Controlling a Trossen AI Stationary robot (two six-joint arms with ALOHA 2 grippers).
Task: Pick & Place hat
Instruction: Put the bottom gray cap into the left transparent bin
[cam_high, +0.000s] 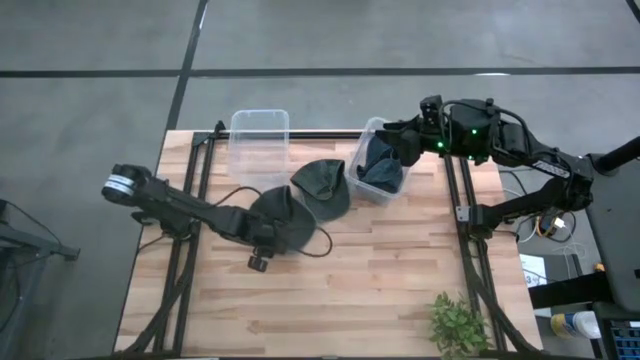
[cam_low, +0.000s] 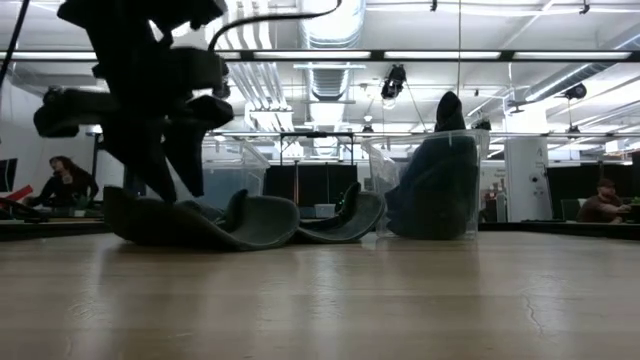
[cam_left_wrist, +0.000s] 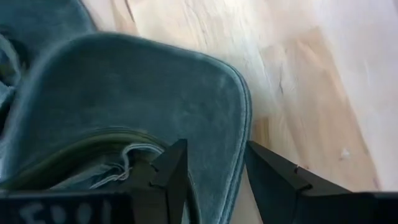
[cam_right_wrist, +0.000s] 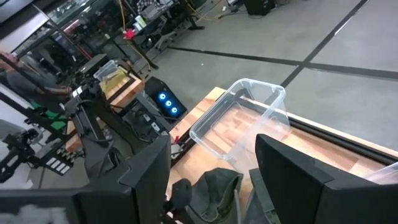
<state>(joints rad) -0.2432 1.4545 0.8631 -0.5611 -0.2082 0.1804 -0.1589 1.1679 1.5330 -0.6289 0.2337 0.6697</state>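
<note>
I next need to place the grey-green hat in the empty clear bin, so I should grab it with my left gripper by its brim's edge.
A dark grey-green hat lies on the wooden table left of the middle, its brim flat on the wood. My left gripper is open and low over it, one finger over the hat and one outside the brim's edge. A second hat leans against a clear bin that holds more dark hats. My right gripper is open and empty above that bin's far side. My left gripper has the brim's edge between its two open fingers, coming from above and pointing down. One finger is over the hat, the other over the bare table. Whether either finger touches the brim, I cannot tell.
An empty clear bin stands at the far edge, left of the hats; it also shows in the right wrist view. A small green plant stands at the near right corner. Bare wood lies across the near half of the table.
</note>
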